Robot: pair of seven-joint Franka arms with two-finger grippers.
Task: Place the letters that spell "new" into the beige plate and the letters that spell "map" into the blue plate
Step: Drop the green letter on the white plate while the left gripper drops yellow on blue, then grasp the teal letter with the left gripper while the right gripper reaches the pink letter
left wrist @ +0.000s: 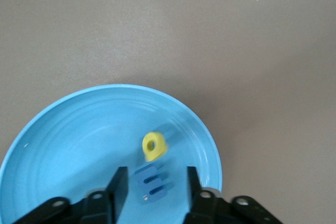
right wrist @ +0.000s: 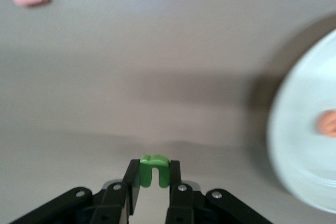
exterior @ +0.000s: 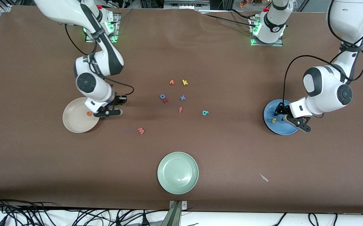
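Note:
The green n hangs outside the beige plate's rim in the right wrist view. I need to move it over the plate before my right gripper releases it, or it would miss.
My right gripper is shut on the green n. It hangs just over the table, beside the beige plate on the side toward the left arm's end. An orange e lies in that plate. My left gripper stands open above the blue plate. The blue m is between its fingers and touches neither. A yellow looped letter lies in the plate beside it. The pink w and the teal looped letter lie on the table.
Several other letters lie around mid-table: an orange v, yellow k, blue o, blue x and orange-red f. A pale green plate sits nearest the front camera. A white scrap lies beside it.

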